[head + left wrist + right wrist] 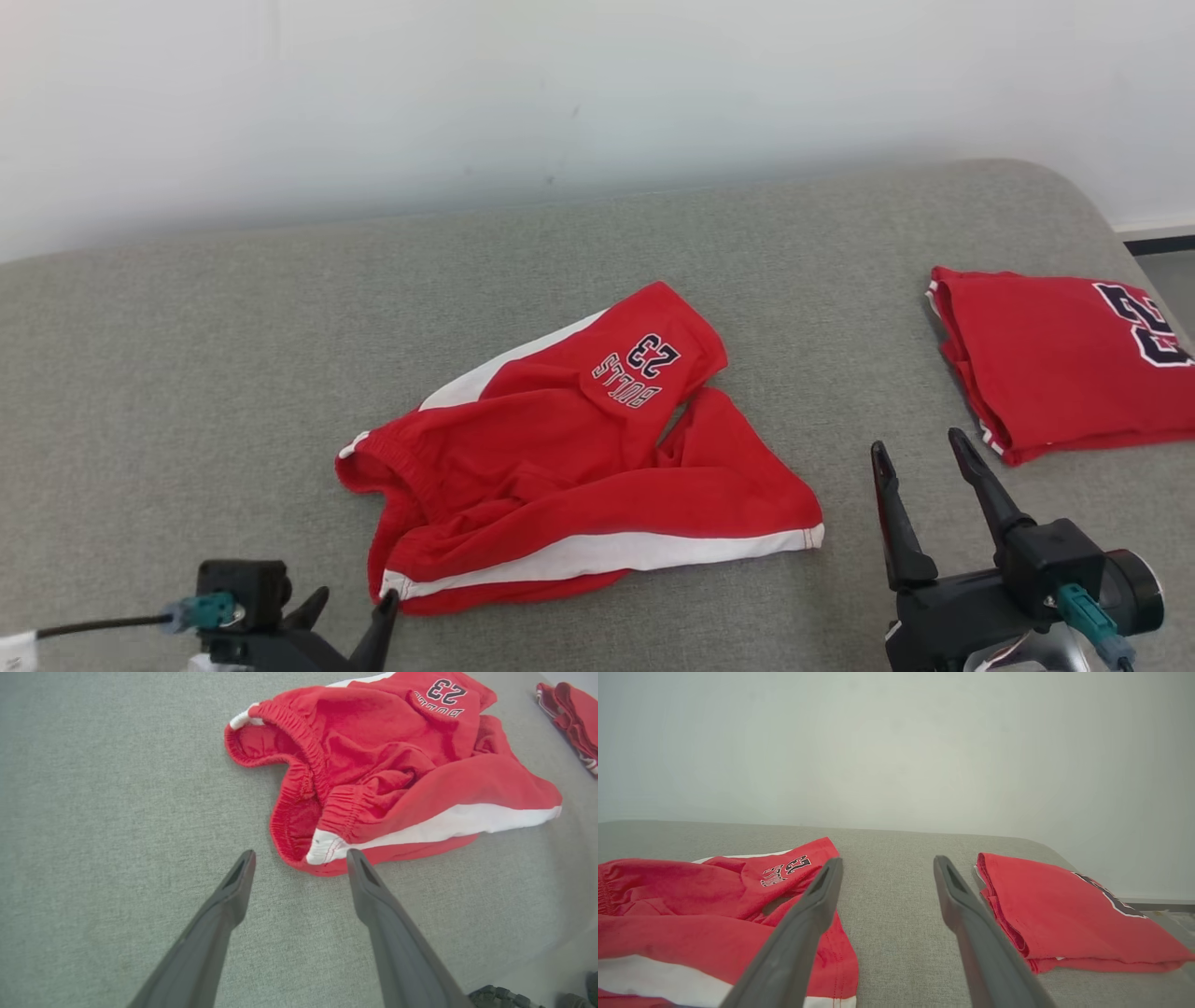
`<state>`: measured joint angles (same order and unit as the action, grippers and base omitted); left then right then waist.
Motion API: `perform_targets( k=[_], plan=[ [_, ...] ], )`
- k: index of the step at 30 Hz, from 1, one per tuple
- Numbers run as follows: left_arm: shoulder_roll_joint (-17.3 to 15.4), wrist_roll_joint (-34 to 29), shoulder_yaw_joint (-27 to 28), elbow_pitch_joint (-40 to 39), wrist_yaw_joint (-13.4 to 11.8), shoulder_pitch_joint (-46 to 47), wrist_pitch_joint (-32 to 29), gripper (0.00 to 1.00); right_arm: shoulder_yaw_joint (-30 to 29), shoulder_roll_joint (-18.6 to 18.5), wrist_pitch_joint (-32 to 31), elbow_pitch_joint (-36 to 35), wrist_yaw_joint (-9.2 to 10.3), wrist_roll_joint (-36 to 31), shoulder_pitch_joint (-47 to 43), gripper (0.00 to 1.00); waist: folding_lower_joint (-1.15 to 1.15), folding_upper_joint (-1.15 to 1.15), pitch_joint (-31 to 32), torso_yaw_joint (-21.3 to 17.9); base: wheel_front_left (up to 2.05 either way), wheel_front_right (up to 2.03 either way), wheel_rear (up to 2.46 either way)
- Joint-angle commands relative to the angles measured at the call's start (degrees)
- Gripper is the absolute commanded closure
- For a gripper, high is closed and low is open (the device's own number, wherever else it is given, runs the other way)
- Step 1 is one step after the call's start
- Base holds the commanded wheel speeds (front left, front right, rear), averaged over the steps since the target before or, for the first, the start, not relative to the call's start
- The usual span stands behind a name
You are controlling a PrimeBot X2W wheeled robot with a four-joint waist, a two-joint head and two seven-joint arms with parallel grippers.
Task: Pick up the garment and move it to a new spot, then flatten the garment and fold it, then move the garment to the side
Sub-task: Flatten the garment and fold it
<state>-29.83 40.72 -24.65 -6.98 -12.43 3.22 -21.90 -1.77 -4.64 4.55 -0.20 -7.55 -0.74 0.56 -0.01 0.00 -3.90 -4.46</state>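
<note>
The shorts (pixel 397 765) should be grabbed next by their white waistband corner (pixel 323 846) with my left gripper, since the gathered edge of that corner puffs up beside slack, crumpled cloth.
The garment (pixel 560 467) is a pair of red shorts with white side stripes and "BULLS 23" printed on one leg. It lies crumpled in the middle of the grey padded surface (pixel 187 373). My left gripper (pixel 355 602) stands open at the lower left, its fingertips right at the shorts' near waistband corner. In the left wrist view the left gripper (pixel 300 854) has the white-striped corner of the shorts (pixel 397 765) just ahead of its spread fingers, and nothing is held. My right gripper (pixel 918 443) is open and empty, to the right of the shorts (pixel 691 905). In its own wrist view the right gripper (pixel 888 860) points over bare padding.
A folded red jersey (pixel 1055 355) with a dark number lies at the right end of the surface, just beyond my right gripper, and also appears as a folded red jersey (pixel 1064 910) in the right wrist view. A pale wall (pixel 597 93) runs behind. The surface's rounded right corner borders the floor.
</note>
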Motion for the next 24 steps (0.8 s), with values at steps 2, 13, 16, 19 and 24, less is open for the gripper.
perform_targets(
  k=[2, 13, 16, 19, 24],
  plan=[
    [-0.7, -1.3, -1.2, 1.0, 1.4, 1.6, -0.9, 0.0, 0.2, -0.6, -0.7, -0.3, 0.16, -0.1, 0.0, 0.0, 0.01, 0.0, 0.0, -0.7, 0.0, 0.0, 0.0],
    [-0.7, -0.4, -3.3, 7.9, 5.5, 6.2, -2.6, 0.0, 2.7, -1.9, -3.4, 0.9, 0.16, 2.0, 0.9, 0.0, 0.01, 0.0, -1.4, -2.3, 0.0, 0.0, 0.0],
    [-1.2, 0.0, -3.8, 8.3, 7.0, 6.7, -2.9, 0.01, 2.9, -1.8, -3.1, 1.1, 0.16, 2.2, 1.3, 0.0, 0.01, 0.0, -1.8, -2.4, 0.0, 0.0, 0.0],
    [-1.5, 0.1, -4.2, 8.7, 8.4, 7.1, -3.0, 0.39, 2.9, -1.6, -2.9, 1.4, 0.16, 2.3, 1.3, 0.0, 0.01, 0.0, -2.1, -2.3, 0.0, 0.0, 0.0],
    [-1.8, 0.7, -4.6, 8.9, 9.6, 7.6, -3.7, 1.0, 3.1, -1.4, -2.5, 1.8, 0.16, 2.5, 1.7, 0.0, 0.01, 0.0, -2.5, -2.2, 0.0, 0.0, 0.0]
  ],
)
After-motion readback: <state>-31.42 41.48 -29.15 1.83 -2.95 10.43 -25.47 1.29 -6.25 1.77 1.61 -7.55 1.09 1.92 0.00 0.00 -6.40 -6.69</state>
